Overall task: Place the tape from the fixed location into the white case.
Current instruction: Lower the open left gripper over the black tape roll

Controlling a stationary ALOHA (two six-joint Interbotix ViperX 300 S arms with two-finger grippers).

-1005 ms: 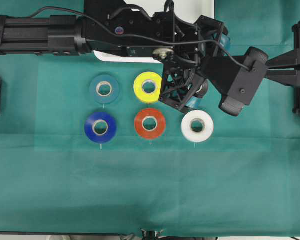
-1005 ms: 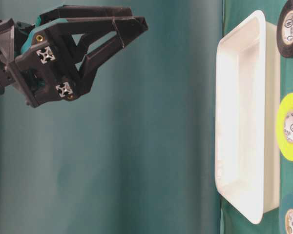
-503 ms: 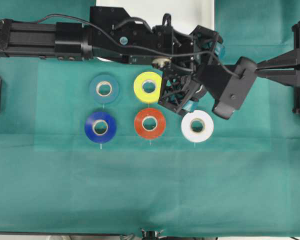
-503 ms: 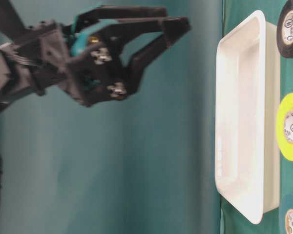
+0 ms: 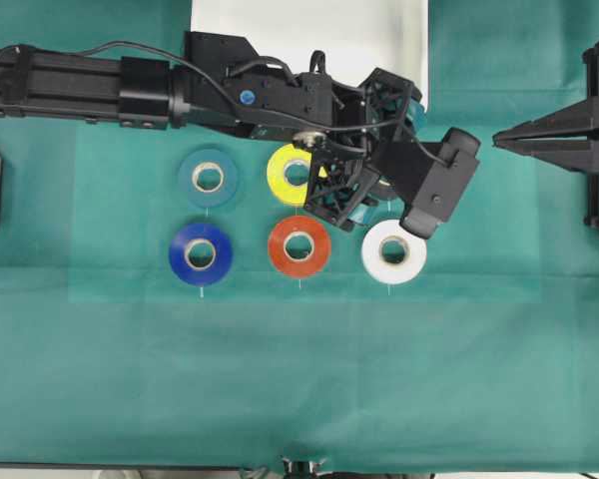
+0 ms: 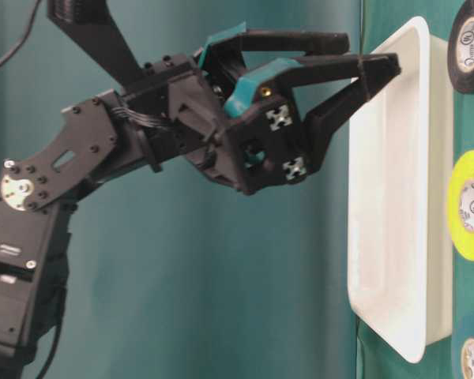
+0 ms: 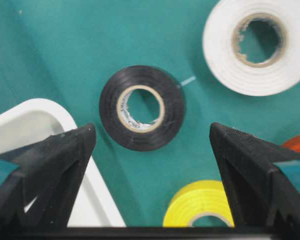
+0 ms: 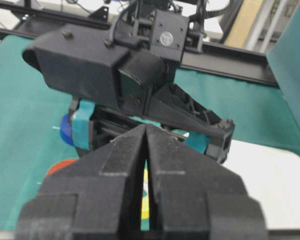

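Note:
Next, my left gripper grabs the tape by its narrow black ring side [image 7: 171,119], since the tape lies flat and wide across but its core [image 7: 143,106] is open.
The tape [image 7: 142,107], a black roll with a pale core, lies flat on the green cloth just past a corner of the white case [image 7: 35,117]. My left gripper [image 7: 152,131] hangs above it, open wide and empty, one finger over the case corner. In the table-level view the left gripper [image 6: 370,54] tips down toward the white case [image 6: 395,197], with the tape [image 6: 468,46] beyond it. Overhead, the left gripper [image 5: 377,165] covers the tape. My right gripper [image 5: 501,135] rests at the right edge, shut and empty, also the right gripper [image 8: 146,129].
Other rolls lie in two rows on the cloth: teal [image 5: 208,178], yellow [image 5: 296,172], dark blue [image 5: 201,253], red [image 5: 299,246] and white [image 5: 394,251]. The white roll [image 7: 257,45] and yellow roll [image 7: 200,210] lie close to the tape.
The left arm has lowered its open gripper almost straight down toward the cloth beside the white case. The right arm and all the rolls have stayed put.

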